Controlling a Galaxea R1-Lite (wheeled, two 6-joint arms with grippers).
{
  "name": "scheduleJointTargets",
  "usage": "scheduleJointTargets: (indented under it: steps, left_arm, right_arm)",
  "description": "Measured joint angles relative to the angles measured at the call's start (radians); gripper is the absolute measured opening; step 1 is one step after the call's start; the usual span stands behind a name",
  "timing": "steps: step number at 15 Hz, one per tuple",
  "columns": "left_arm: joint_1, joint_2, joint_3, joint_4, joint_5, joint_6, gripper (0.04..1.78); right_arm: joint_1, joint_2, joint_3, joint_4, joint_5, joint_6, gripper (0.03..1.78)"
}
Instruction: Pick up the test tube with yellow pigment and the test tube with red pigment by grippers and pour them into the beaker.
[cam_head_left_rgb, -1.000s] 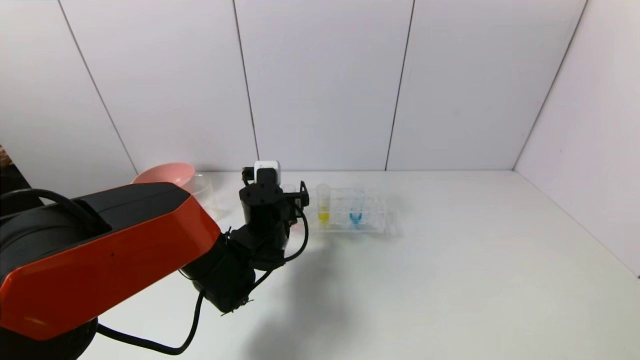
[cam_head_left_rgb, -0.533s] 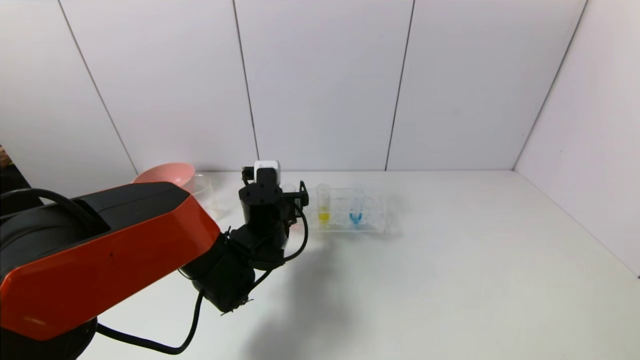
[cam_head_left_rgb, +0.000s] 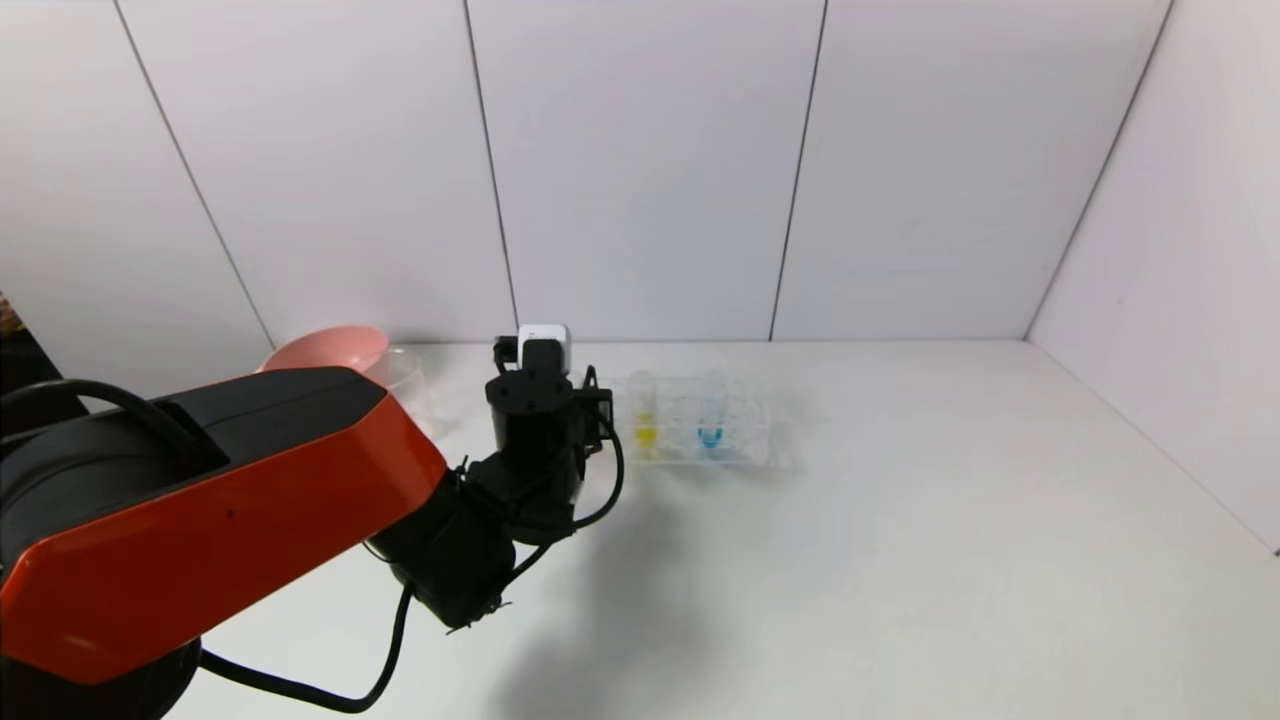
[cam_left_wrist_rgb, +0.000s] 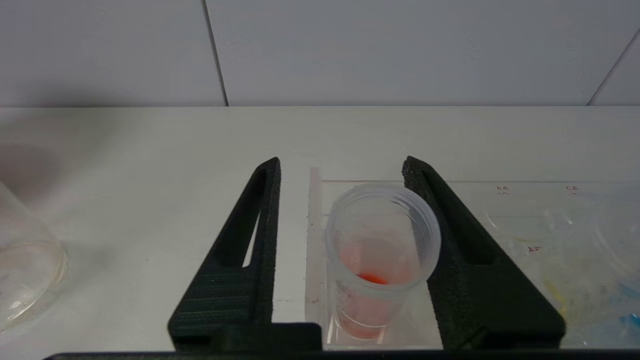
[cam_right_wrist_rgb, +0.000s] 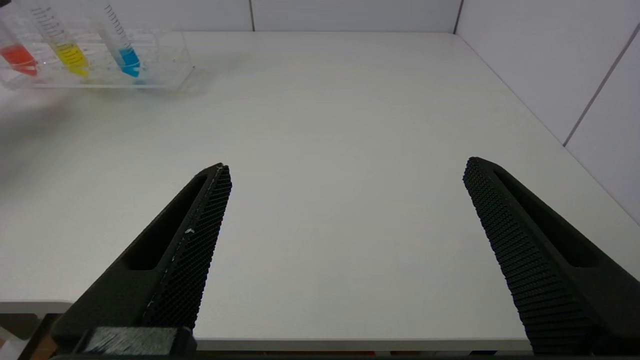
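Note:
My left gripper will next take hold of the test tube by its rimmed open end (cam_left_wrist_rgb: 381, 281), so that it can pour the red pigment into the beaker (cam_left_wrist_rgb: 24, 270).
The test tube with red pigment (cam_left_wrist_rgb: 382, 260) stands in the end slot of a clear rack (cam_left_wrist_rgb: 525, 215). My left gripper (cam_left_wrist_rgb: 341, 162) is closing around the tube's top. One finger touches its rim and the other stands well clear. In the head view the left gripper (cam_head_left_rgb: 545, 400) hides that tube. The test tube with yellow pigment (cam_head_left_rgb: 645, 415) stands in the rack beside it. The right wrist view shows the red tube (cam_right_wrist_rgb: 17, 55) and the yellow tube (cam_right_wrist_rgb: 70, 52) far off. The clear beaker (cam_head_left_rgb: 405, 385) stands to the left of the left gripper. My right gripper (cam_right_wrist_rgb: 346, 164) is open and empty above the table's front edge.
A blue-liquid tube (cam_head_left_rgb: 711, 420) stands in the rack (cam_head_left_rgb: 745, 425) right of the yellow one. A pink bowl (cam_head_left_rgb: 330, 350) sits behind the beaker at the back left. White walls close off the back and the right side. My left arm (cam_head_left_rgb: 200, 500) fills the front left.
My left gripper has partly closed, over the red tube. The tubes, rack and beaker have not moved.

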Motion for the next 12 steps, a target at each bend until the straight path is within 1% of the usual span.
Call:
scheduleJointTargets:
  steps: [1, 2, 3, 12]
  left_arm:
    - [-0.001, 0.000, 0.000, -0.001, -0.002, 0.000, 0.64]
    - [-0.001, 0.000, 0.000, 0.000, -0.002, -0.001, 0.53]
    - [-0.001, 0.000, 0.000, -0.001, -0.001, 0.000, 0.49]
    - [0.000, 0.000, 0.001, -0.001, 0.005, 0.006, 0.52]
  right_arm:
    - [0.000, 0.000, 0.000, 0.000, 0.000, 0.000, 1.70]
    - [0.000, 0.000, 0.000, 0.000, 0.000, 0.000, 1.70]
    - [0.000, 0.000, 0.000, 0.000, 0.000, 0.000, 1.70]
    - [0.000, 0.000, 0.000, 0.000, 0.000, 0.000, 1.70]
